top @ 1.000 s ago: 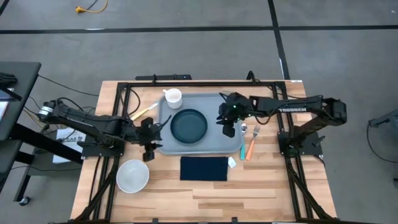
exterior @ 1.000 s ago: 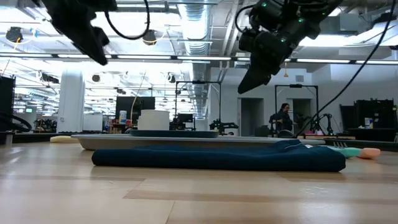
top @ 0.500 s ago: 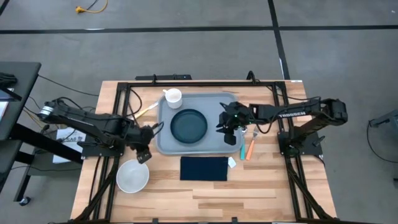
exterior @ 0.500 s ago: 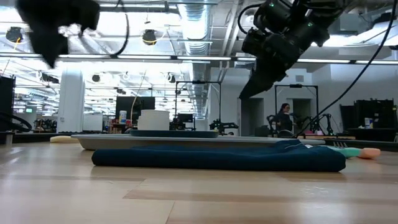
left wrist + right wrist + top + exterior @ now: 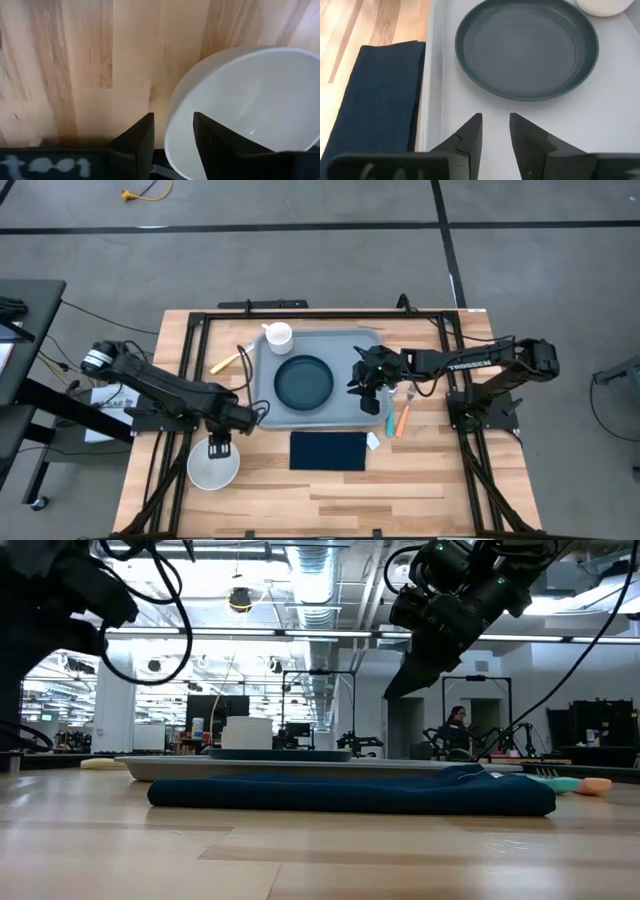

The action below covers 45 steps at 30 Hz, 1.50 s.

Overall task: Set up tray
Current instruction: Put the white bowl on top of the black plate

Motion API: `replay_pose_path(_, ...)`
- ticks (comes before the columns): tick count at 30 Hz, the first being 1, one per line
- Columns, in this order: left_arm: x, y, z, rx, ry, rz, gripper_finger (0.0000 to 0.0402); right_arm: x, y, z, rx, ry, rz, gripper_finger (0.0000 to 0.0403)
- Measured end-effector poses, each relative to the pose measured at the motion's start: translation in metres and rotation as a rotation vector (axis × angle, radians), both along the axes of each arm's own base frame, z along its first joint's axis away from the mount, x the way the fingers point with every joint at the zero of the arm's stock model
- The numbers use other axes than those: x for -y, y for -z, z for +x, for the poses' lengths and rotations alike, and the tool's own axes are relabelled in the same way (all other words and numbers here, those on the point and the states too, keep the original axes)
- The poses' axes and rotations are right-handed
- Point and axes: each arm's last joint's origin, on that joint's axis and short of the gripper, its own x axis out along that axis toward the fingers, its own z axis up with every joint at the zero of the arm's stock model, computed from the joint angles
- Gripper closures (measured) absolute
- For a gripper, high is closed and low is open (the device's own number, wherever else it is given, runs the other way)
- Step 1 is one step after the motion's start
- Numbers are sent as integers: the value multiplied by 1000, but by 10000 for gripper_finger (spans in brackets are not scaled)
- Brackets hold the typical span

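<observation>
The white bowl needs to go on the dark plate in the tray, so my left gripper needs to grab the bowl by its rim (image 5: 176, 107) next.
The light grey-blue tray (image 5: 365, 345) lies mid-table with a dark plate (image 5: 303, 382) at its middle and a white cup (image 5: 278, 335) in its far left corner. A white bowl (image 5: 213, 468) rests on the wood near the tray's near left corner. My left gripper (image 5: 216, 446) is open over the bowl's far rim. In the left wrist view the left gripper (image 5: 172, 135) has one finger outside and one over the bowl (image 5: 250, 100), with a gap showing. My right gripper (image 5: 366, 385) is open and hovers above the tray's right part (image 5: 620, 100), beside the plate (image 5: 525, 50).
A navy cloth (image 5: 328, 451) lies folded just near of the tray. A fork and coloured utensils (image 5: 403, 412) lie right of the tray, and a yellow-handled utensil (image 5: 225, 363) lies left of it. Bare wood spans the table's near half.
My left gripper has swung from beside the tray's left edge toward the table's near edge and come down over the white bowl's rim. My right gripper shifted slightly toward the near edge over the tray, then stayed still. Nothing on the table has moved.
</observation>
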Motion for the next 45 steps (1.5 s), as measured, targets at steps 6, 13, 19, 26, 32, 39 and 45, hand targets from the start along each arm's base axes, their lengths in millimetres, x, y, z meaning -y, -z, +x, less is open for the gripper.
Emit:
replay_pose_path(6, 2, 8, 5, -36, 42, 6, 278, 0, 0, 0, -4, 15, 16, 312)
replay_pose_path(13, 2, 9, 7, -16, 57, -4, 278, -3, 0, 0, -6, 7, 20, 312)
replay_pose_path(19, 3, 9, 9, 14, 82, -14, 278, -5, 0, 0, -6, 0, 20, 312)
replay_pose_path(26, 3, 9, 9, 16, 100, -14, 278, -5, 0, 0, -6, -1, 20, 312)
replay_pose_path(32, 3, 15, 8, 20, 100, -20, 278, -5, 0, 0, -7, -1, 20, 312)
replay_pose_path(39, 2, 27, 3, -8, 98, -47, 278, -5, 0, 0, -7, -1, 20, 312)
replay_pose_path(45, 2, 27, 4, 12, 129, -48, 286, -5, 0, 0, -5, -1, 20, 312)
